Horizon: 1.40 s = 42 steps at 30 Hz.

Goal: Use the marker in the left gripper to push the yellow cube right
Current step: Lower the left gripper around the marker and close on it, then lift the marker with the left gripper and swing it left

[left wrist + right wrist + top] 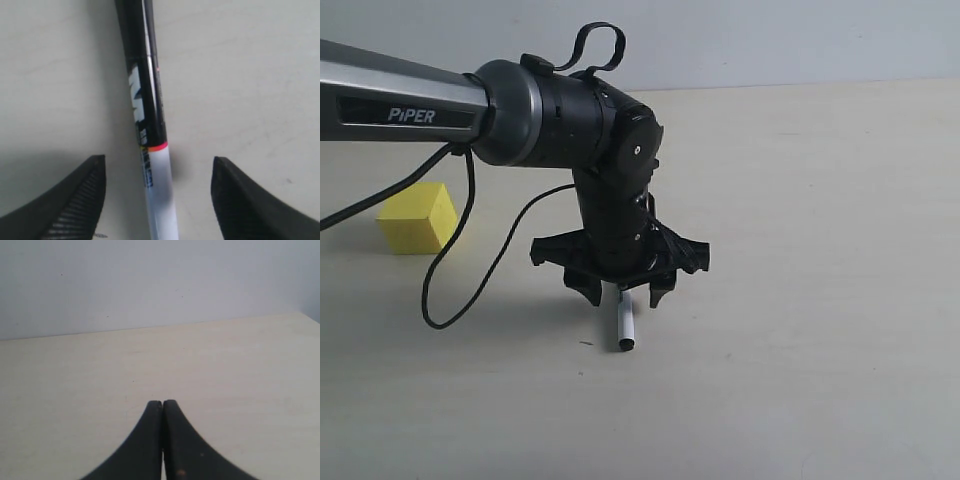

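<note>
My left gripper will next grip the marker by its white body near the red band [625, 306]. Then it can push the yellow cube [417, 217].
The marker [150, 100] lies flat on the table between the fingers of my left gripper [159, 158], which stands open with a clear gap on both sides of the pen. In the exterior view only the marker's white barrel and black end [624, 326] stick out below the left gripper [625, 292]. The yellow cube [417, 217] rests on the table well to the left of that gripper, apart from it. My right gripper [162, 402] is shut with nothing between its fingers and sees neither object.
A thin black cable [455, 290] hangs from the left arm [410, 105] and loops down to the table between the cube and the gripper. The pale tabletop [820, 250] runs back to a white wall [770, 40].
</note>
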{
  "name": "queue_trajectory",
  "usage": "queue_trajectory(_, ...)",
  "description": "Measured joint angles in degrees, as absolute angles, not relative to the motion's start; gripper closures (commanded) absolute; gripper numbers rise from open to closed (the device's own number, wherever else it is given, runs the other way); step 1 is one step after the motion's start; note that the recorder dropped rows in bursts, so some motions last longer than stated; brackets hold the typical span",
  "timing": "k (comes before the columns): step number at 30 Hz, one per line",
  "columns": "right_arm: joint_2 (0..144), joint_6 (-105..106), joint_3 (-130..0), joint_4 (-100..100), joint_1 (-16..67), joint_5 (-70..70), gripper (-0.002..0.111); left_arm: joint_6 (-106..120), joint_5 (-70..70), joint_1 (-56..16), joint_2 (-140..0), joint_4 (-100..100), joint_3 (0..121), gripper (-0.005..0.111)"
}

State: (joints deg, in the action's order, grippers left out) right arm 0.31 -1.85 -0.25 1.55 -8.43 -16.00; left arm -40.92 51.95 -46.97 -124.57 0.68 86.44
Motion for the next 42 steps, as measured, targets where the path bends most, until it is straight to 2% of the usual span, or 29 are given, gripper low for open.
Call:
queue_trajectory(23,0.31,-1.85,-0.25,1.55,-8.43,-16.0,0.108,-41.81,52.07,-46.97,-126.38,1.13,86.79,0.048)
queue_trajectory(25,0.31,-1.85,-0.25,1.55,-8.43,-16.0,0.108,-41.81,52.17,-46.97,-126.4,1.13,86.78,0.055)
queue_trajectory(31,0.31,-1.85,-0.25,1.55,-8.43,-16.0,0.108,-41.81,54.55,-46.97,-126.5,1.03,87.03,0.103)
queue_trajectory(32,0.31,-1.85,-0.25,1.55,-8.43,-16.0,0.108,-41.81,55.07,-46.97,-126.5,1.03,87.03,0.106)
queue_trajectory(42,0.31,-1.85,-0.25,1.55,-8.43,-16.0,0.108,-36.65,57.62,-47.15,-120.67,3.65,86.52,0.107)
